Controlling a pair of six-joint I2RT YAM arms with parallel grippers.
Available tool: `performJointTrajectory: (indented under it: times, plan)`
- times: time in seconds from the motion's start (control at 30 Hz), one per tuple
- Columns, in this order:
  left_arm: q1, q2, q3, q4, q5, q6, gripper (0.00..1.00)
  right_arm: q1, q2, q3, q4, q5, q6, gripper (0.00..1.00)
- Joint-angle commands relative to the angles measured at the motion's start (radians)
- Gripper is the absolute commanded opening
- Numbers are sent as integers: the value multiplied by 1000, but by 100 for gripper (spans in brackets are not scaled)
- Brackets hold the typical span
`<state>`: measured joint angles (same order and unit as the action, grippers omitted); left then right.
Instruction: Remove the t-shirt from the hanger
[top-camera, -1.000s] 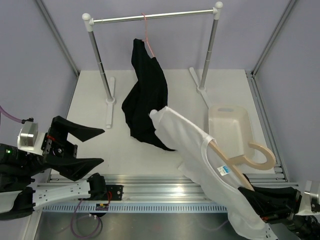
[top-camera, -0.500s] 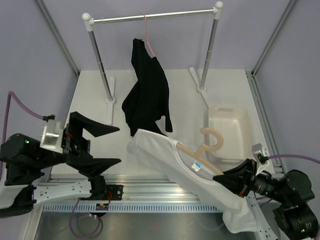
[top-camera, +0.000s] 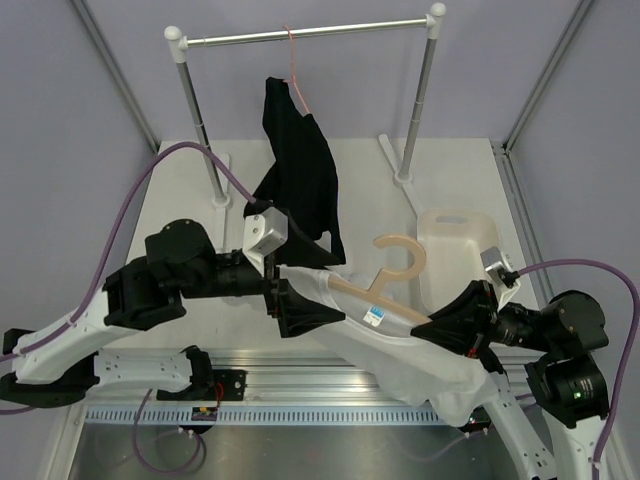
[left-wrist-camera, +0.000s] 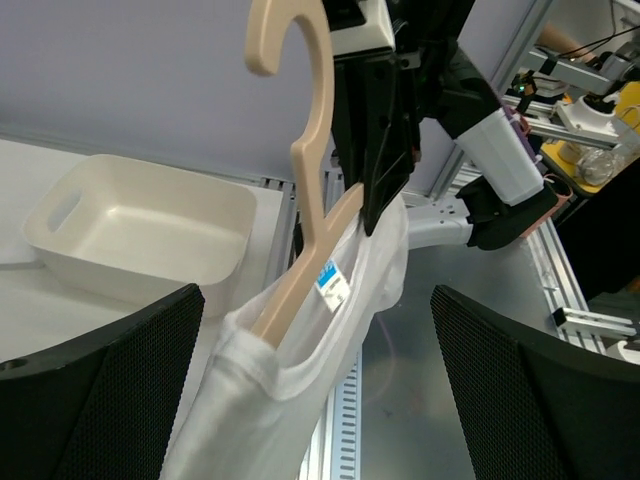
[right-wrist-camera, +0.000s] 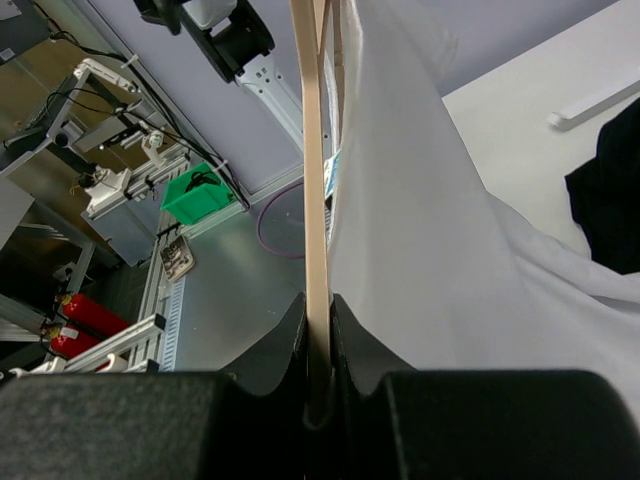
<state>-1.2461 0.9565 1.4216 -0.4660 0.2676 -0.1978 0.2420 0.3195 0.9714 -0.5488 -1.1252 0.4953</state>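
Observation:
My left gripper should hold the hanger by the base of its hook (top-camera: 378, 286) next, so that the beige hanger's arms stay free to remove the t-shirt (top-camera: 400, 352).
The white t-shirt (top-camera: 400, 352) hangs on the beige wooden hanger (top-camera: 392, 270), held tilted above the table's front edge. My right gripper (top-camera: 447, 325) is shut on the hanger's right arm. In the right wrist view the jaws (right-wrist-camera: 318, 345) pinch the thin edge of the hanger (right-wrist-camera: 314, 180), with the shirt (right-wrist-camera: 420, 250) draped to the right. My left gripper (top-camera: 305, 290) is open around the shirt's left shoulder. In the left wrist view its fingers (left-wrist-camera: 100, 390) stand wide apart either side of the shirt's collar (left-wrist-camera: 290, 390). The hanger (left-wrist-camera: 305, 230) and blue label (left-wrist-camera: 330, 280) show above.
A black garment (top-camera: 295, 180) hangs from a pink wire hanger (top-camera: 292, 60) on the metal rack (top-camera: 300, 35) at the back. A cream plastic basin (top-camera: 462, 245) sits on the table at right, just behind the hanger's hook. The aluminium rail (top-camera: 300, 385) runs along the front.
My left arm has swung in from the far left and its open jaws now straddle the shirt's left shoulder. My right gripper has carried the hanger and shirt down and leftward.

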Motion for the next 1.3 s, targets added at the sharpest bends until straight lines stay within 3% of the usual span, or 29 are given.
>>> performJointTrajectory:
  times: [0.0,0.17,0.3,0.6,0.7,0.87,0.9,1.03,1.07,1.1,1.2,1.23,1.27]
  plan:
    - [-4,28,83,90,87,-49,98,3,7,-22,167,-54,46,0]
    - [-3,105,91,102,88,-71,97,3,4,-106,315,-70,123,0]
    - [-3,149,100,124,140,-65,88,3,26,-126,319,-85,106,0]
    - [-3,231,146,113,110,-26,77,3,29,-138,329,-88,95,0]
    - [-3,255,165,113,143,-23,62,3,32,-146,329,-84,92,0]
    - [-3,278,191,113,188,-31,7,3,38,-143,329,-82,97,0]
    - [-3,278,191,115,196,-29,1,2,38,-143,328,-82,97,0]
    - [-3,261,171,115,210,-19,0,3,49,-139,319,-61,89,1]
    - [-3,255,166,115,203,-18,0,2,55,-137,317,-56,89,6]
    - [-3,251,155,113,193,-20,0,3,62,-125,305,-47,85,27]
    - [-3,225,139,112,171,-26,0,2,76,-103,276,-15,69,57]
    - [-3,216,134,110,151,-31,0,2,81,-80,262,23,57,73]
    - [-3,187,126,104,86,-40,0,3,81,-70,245,50,52,80]
